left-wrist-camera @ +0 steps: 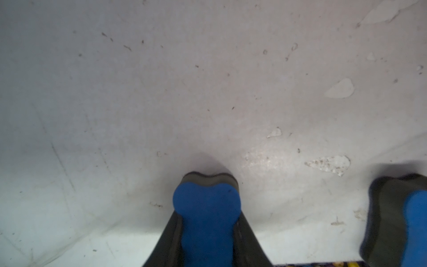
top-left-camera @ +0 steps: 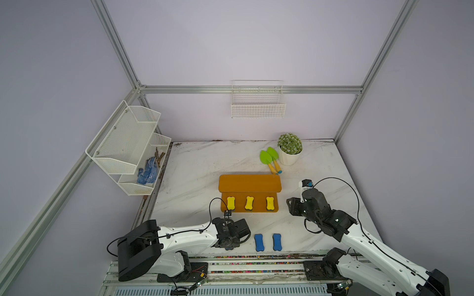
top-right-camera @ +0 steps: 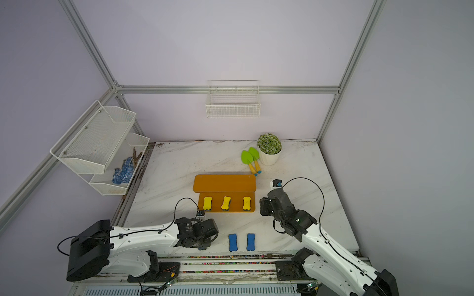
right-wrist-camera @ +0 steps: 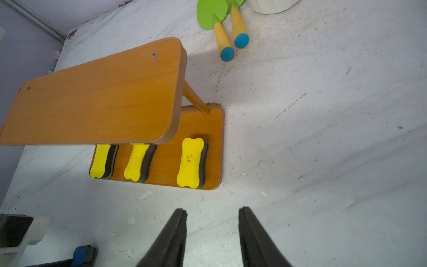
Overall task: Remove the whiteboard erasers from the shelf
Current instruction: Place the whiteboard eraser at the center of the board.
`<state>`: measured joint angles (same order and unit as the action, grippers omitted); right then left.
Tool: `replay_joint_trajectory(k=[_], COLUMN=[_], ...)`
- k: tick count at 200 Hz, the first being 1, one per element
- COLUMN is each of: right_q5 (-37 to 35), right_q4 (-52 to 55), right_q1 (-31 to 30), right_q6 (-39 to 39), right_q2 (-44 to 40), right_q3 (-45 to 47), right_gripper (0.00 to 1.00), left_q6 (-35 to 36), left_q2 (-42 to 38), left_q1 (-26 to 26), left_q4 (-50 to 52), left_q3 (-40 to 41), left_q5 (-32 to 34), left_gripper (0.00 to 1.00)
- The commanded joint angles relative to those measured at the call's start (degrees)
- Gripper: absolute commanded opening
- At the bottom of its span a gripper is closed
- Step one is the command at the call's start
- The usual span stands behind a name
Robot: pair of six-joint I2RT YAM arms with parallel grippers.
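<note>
The third blue eraser is low over the table with its felt side down, so it would end up flat beside the other two. My left gripper should open now.
Three yellow whiteboard erasers (top-left-camera: 231, 203) (top-left-camera: 249, 203) (top-left-camera: 269, 203) lie in a row on the lower step of the orange-brown shelf (top-left-camera: 250, 183), whose upper board is bare. Two blue erasers (top-left-camera: 259, 242) (top-left-camera: 277, 241) lie side by side on the table near its front edge. Left of them, my left gripper (left-wrist-camera: 208, 222) is low over the table and shut on a third blue eraser (left-wrist-camera: 206, 208), held by its narrow waist with its dark felt side down. My right gripper (right-wrist-camera: 212, 211) hangs open and empty above the table, just right of the shelf (right-wrist-camera: 97, 97).
A potted plant (top-left-camera: 289, 151) and two green toy shovels (top-left-camera: 269, 156) sit behind the shelf on the right. A white mesh rack (top-left-camera: 128, 146) hangs on the left wall, and a white wire basket (top-left-camera: 257, 102) on the back wall. The table's front edge runs just in front of the blue erasers.
</note>
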<state>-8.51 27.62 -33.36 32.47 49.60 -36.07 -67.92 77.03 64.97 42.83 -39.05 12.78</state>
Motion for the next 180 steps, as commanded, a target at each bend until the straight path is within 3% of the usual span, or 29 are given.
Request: replay_joint_trajectory(k=[1, 127, 180], right_q5=[-0.7, 0.1, 1.5], right_q4=[0.3, 0.1, 0.3], right_q1=[0.0, 0.0, -0.4], right_q6=[-0.7, -0.7, 1.1], right_q2=[-0.6, 0.7, 1.3], right_q3=[0.2, -0.7, -0.8], right_gripper=[0.43, 0.43, 0.43], left_q6=[0.5, 1.3, 2.8], left_q2=[0.6, -0.7, -2.4], left_q1=[0.2, 0.3, 0.3], left_q4=[-0.6, 0.1, 3.9], left_q3=[-0.9, -1.5, -4.9], left_q5=[-0.4, -0.4, 2.8], left_gripper=[0.16, 0.48, 0.68])
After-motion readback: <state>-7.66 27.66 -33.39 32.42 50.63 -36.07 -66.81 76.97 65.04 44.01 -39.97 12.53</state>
